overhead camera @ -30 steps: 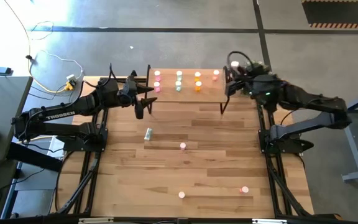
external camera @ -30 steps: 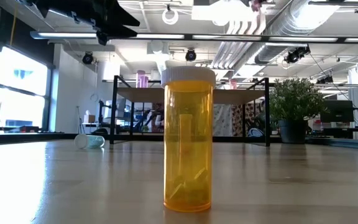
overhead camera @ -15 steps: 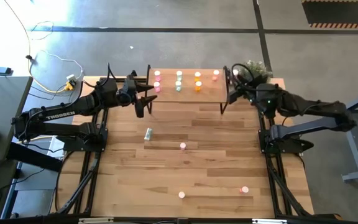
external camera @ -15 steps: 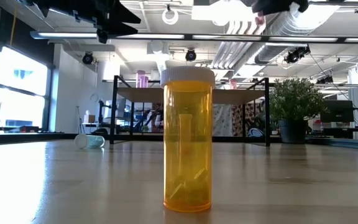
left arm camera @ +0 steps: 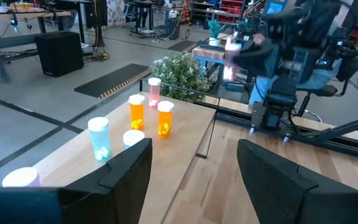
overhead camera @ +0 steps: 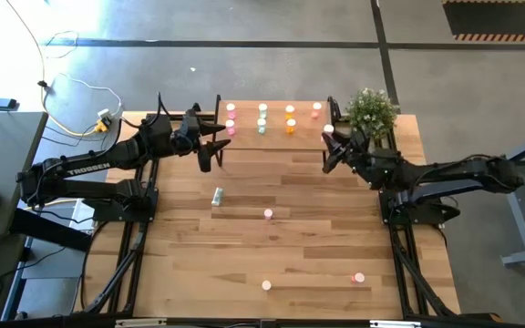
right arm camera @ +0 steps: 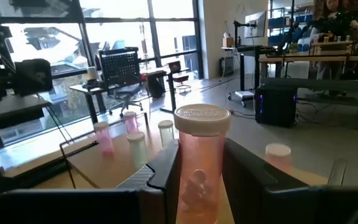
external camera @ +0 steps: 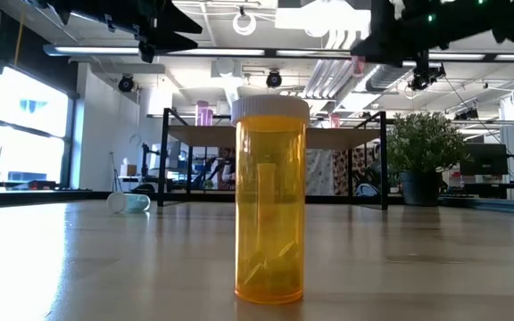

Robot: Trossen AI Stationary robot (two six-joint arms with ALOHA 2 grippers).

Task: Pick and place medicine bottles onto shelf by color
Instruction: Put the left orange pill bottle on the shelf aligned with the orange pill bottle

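The pink bottle [right arm camera: 201,162] is above the shelf bottles' level in the right wrist view; my right gripper must lower it before releasing.
The shelf [overhead camera: 276,138] stands at the table's far side with several white-capped bottles upright on it: pink [overhead camera: 231,109], pale green [overhead camera: 262,109] and orange [overhead camera: 291,126]. My right gripper [overhead camera: 334,141] hovers by the shelf's right near corner, shut on a pink bottle [right arm camera: 199,163]. My left gripper [overhead camera: 212,157] hangs open and empty at the shelf's left end; it also shows in the left wrist view [left arm camera: 194,168]. A pale green bottle [overhead camera: 217,195] lies on its side on the table. An orange bottle [external camera: 270,196] stands near the low camera. My right gripper pinches the pink bottle's body [right arm camera: 188,177], below its white cap [right arm camera: 202,119], between its two fingers [right arm camera: 166,171]. The fingers come roughly level from the table's right side. The bottle stands upright in the hold, lifted clear of table and shelf.
Pink bottles stand on the table at the middle [overhead camera: 268,214] and near the front [overhead camera: 266,285], [overhead camera: 359,278]. A potted plant [overhead camera: 370,109] stands at the far right corner beside the shelf. The shelf's right end [overhead camera: 317,132] has bare board.
My right gripper has carried the pink bottle from beyond the shelf's far right end toward the table's near edge and a little left, coming lower, uncovering the plant. The bottle stays upright in the hold.
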